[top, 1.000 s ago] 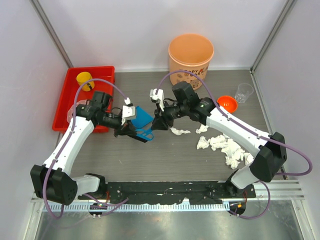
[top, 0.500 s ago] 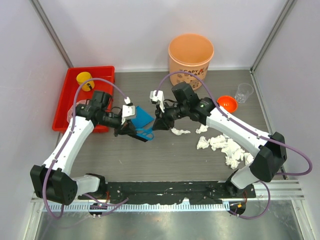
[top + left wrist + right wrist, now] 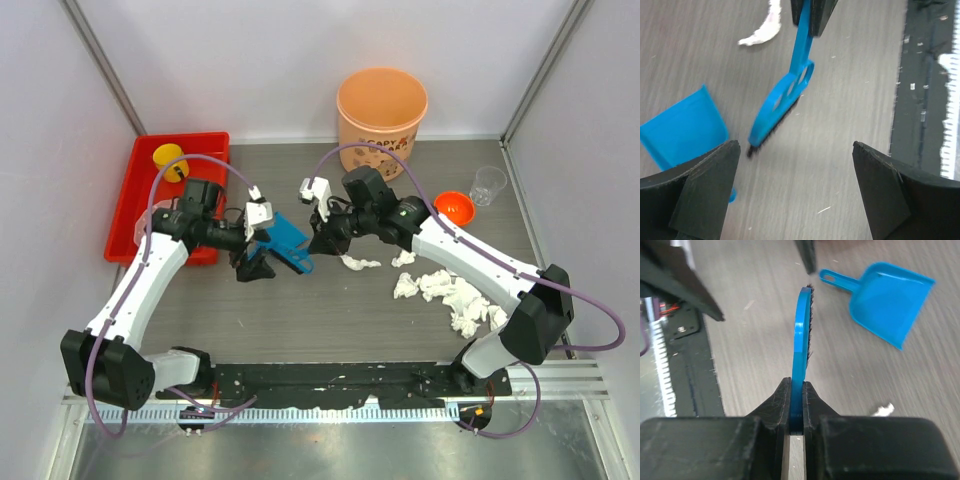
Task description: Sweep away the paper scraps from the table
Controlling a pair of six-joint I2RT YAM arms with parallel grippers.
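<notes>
Next, my left gripper grabs the blue dustpan by its handle (image 3: 733, 194), and this leaves its pan and front edge free for sweeping paper scraps in.
Several white paper scraps (image 3: 450, 295) lie in a heap on the right of the table (image 3: 300, 320), with two loose ones (image 3: 360, 263) nearer the middle. My right gripper (image 3: 318, 243) is shut on the handle end of a blue brush (image 3: 802, 340), which sticks out edge-on from its fingers (image 3: 780, 405). My left gripper (image 3: 255, 262) stands wide open just left of the brush (image 3: 782, 100), with nothing between its fingers (image 3: 695, 195). A blue dustpan (image 3: 285, 233) lies flat on the table beside both grippers.
An orange bucket (image 3: 382, 105) stands at the back centre. A red tray (image 3: 200, 145) with a yellow cup (image 3: 170, 160) sits at the back left. An orange bowl (image 3: 454, 208) and a clear cup (image 3: 488, 185) stand at the right. White walls close in the table.
My left gripper has opened and let go of the brush, drawing back slightly. My right gripper has closed on the brush's handle and now holds it alone.
</notes>
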